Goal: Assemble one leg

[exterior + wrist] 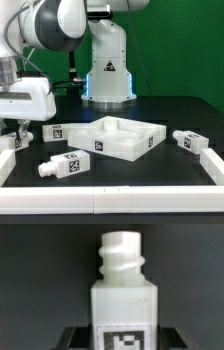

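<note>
The held white leg (12,142) (125,297) rests low on the black work surface and would lie there, so the robot's gripper should open now.
In the wrist view a white leg (125,297) with a black-and-white tag fills the middle, its round threaded stub pointing to the top of the view. My gripper (122,338) is shut on it, with a dark finger (76,338) against each side. In the exterior view my gripper (18,128) hangs low at the exterior view's left, just above the table, and the held leg is partly hidden there. Other legs lie loose: one (51,132) beside my gripper, one (64,166) nearer the front, one (188,140) at the right. The white square tabletop (122,137) lies in the middle.
A white rail (110,187) runs along the front of the black table and another (212,162) along the exterior view's right. The robot's base (108,70) stands behind the tabletop. A white block (7,142) sits at the far left edge.
</note>
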Robot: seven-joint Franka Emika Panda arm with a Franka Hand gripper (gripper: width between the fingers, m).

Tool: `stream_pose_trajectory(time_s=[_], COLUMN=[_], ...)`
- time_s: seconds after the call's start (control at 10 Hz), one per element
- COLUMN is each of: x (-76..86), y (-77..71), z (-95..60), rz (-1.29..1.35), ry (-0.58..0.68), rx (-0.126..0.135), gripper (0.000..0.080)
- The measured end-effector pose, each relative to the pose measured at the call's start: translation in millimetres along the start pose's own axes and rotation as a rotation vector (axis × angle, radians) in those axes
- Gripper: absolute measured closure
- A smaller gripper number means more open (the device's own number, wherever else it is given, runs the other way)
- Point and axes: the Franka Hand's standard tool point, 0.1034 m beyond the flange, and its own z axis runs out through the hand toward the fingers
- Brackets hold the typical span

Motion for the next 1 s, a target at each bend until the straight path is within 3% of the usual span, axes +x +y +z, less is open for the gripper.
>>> stream_pose_trajectory(time_s=[0.3, 0.4, 0.5, 0.6, 0.7, 0.9, 1.0], x=[0.4, 0.3, -0.8, -1.4, -8.7, -20.2, -23.9], y=[-0.3, -0.3, -6.3, -24.9, -43.5, -94.7, -113.1], z=[-0.2, 0.0, -1.8, -12.0, -19.0, -36.3, -37.0], rz=[-0.003, -0.003, 0.006, -0.014, -0.046, -0.123, -0.154], ry=[0.003, 0.003, -0.008, -0.001, 0.016, 0.04, 0.059], rx=[-0.002, -0.002, 0.002, 0.009, 0.01, 0.022, 0.014], gripper=[0.0517, 0.0448, 0.0448, 0.028, 0.0172, 0.0156, 0.0156])
